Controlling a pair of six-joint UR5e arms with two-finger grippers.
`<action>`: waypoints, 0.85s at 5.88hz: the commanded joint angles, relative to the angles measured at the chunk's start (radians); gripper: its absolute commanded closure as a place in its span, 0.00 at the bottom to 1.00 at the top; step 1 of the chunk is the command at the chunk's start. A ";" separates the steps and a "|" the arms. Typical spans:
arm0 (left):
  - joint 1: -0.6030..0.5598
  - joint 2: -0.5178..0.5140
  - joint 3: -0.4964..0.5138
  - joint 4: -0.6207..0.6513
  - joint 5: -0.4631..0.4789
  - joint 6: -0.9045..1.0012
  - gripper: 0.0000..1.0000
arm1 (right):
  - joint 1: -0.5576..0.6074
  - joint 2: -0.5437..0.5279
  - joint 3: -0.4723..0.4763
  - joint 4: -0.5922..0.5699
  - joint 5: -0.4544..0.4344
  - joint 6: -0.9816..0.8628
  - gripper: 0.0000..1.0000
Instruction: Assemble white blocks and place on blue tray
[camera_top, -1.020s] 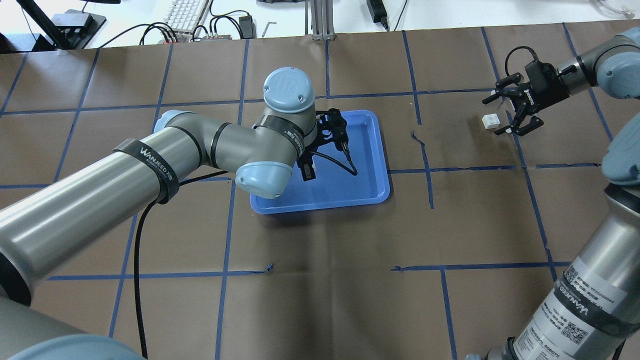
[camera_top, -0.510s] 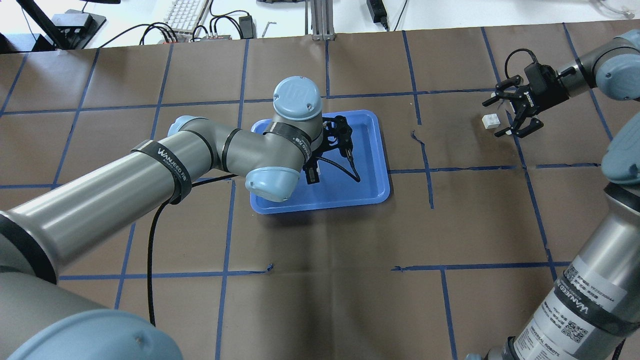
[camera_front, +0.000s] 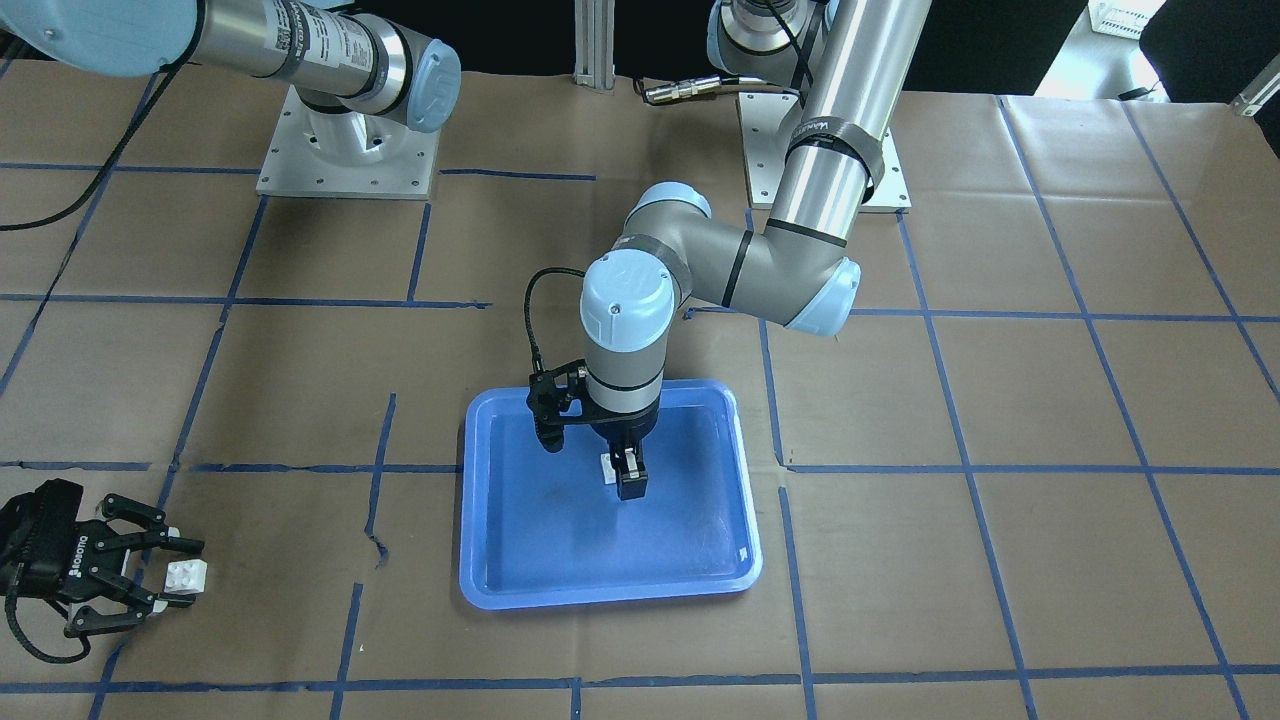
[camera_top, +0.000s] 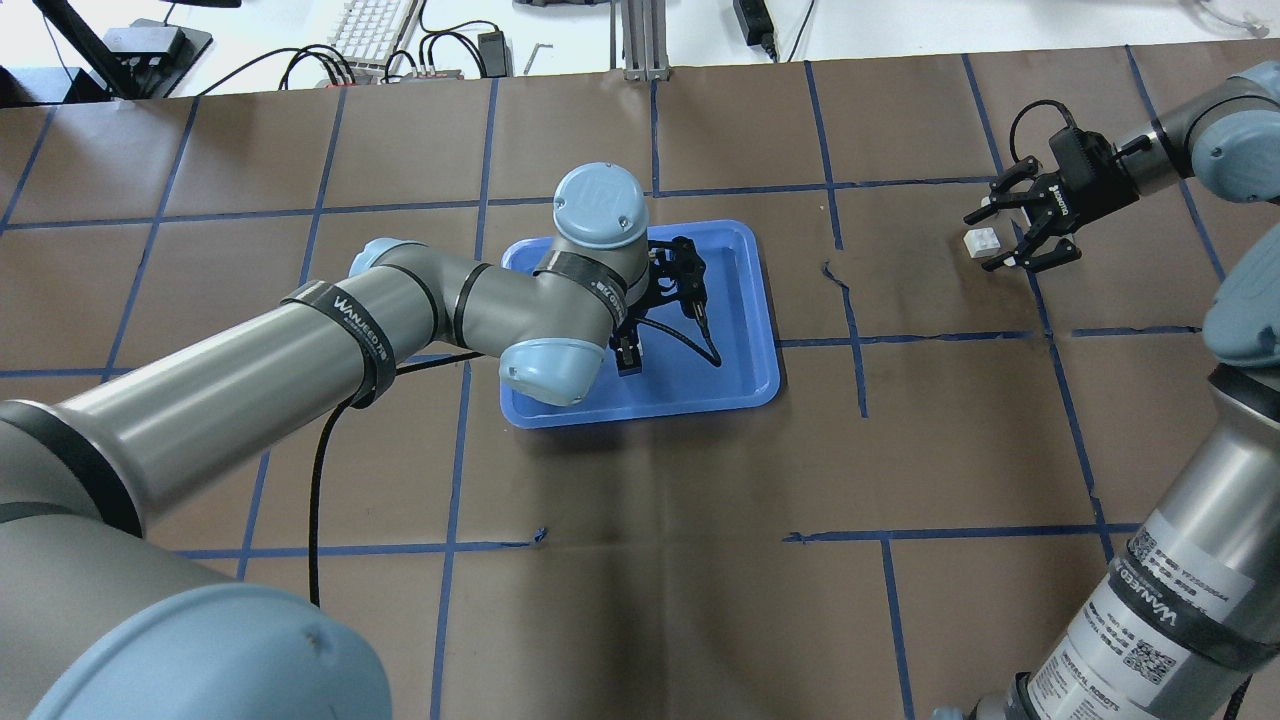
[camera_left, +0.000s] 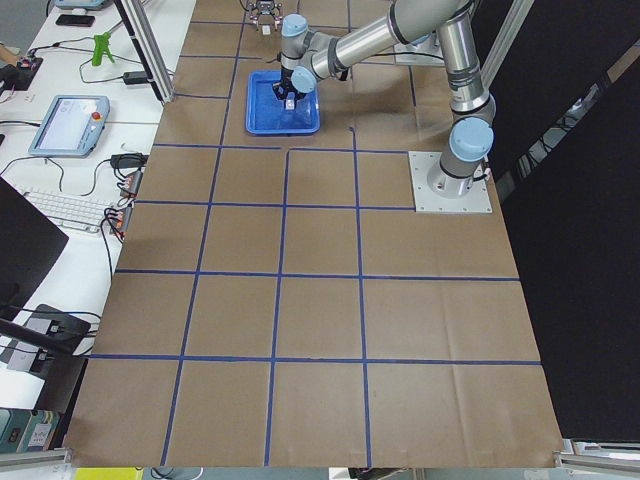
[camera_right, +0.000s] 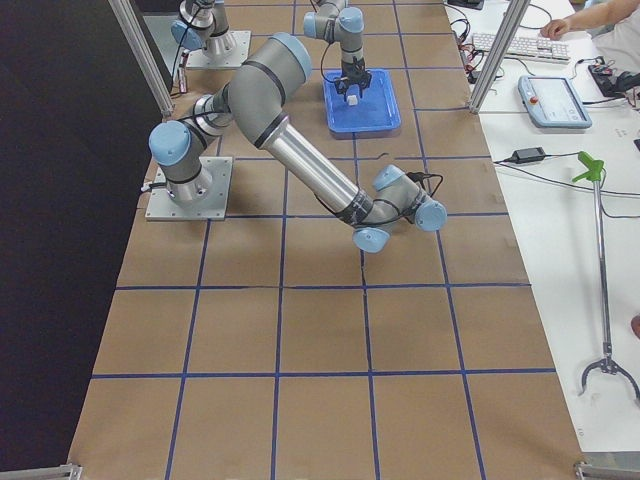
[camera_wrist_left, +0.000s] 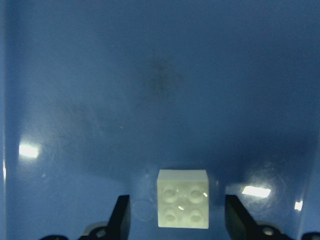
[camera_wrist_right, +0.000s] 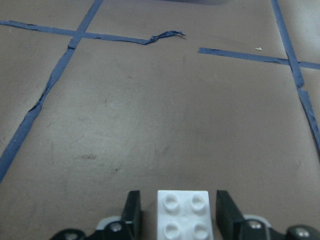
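The robot's right gripper needs to grab the block (camera_front: 186, 571) (camera_wrist_right: 185, 212) by its plain sides, so that the second white block's far side stays free to sit against the first block in the tray.
One white block (camera_wrist_left: 182, 205) lies studs-up on the floor of the blue tray (camera_front: 560, 540). My left gripper (camera_wrist_left: 175, 220) is open and straddles it, with a gap on each side; it points down over the tray (camera_top: 745, 330) in the overhead view (camera_top: 628, 355). The second white block (camera_wrist_right: 182, 217) sits on the brown paper far to the right, outside the tray. My right gripper (camera_wrist_right: 178, 215) is open around it, its fingers close to both sides. That block (camera_top: 980, 241) and the right gripper (camera_top: 1000, 240) also show in the overhead view.
The table is covered in brown paper with a grid of blue tape (camera_top: 850, 330). Both arm bases (camera_front: 345, 150) stand on the robot's side. A keyboard (camera_top: 375, 25) and cables lie past the table's far edge.
My left arm has swung right and its gripper has shifted slightly along the tray. My right gripper has moved a little at the block on the paper. That block has not moved.
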 joint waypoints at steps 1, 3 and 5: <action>0.030 0.123 0.063 -0.205 0.001 -0.011 0.07 | -0.001 -0.004 -0.003 -0.021 -0.014 0.000 0.77; 0.119 0.404 0.119 -0.595 -0.018 -0.105 0.01 | -0.001 -0.035 -0.018 -0.018 -0.014 0.015 0.82; 0.208 0.574 0.122 -0.789 -0.004 -0.375 0.01 | 0.011 -0.169 -0.005 0.028 -0.011 0.130 0.82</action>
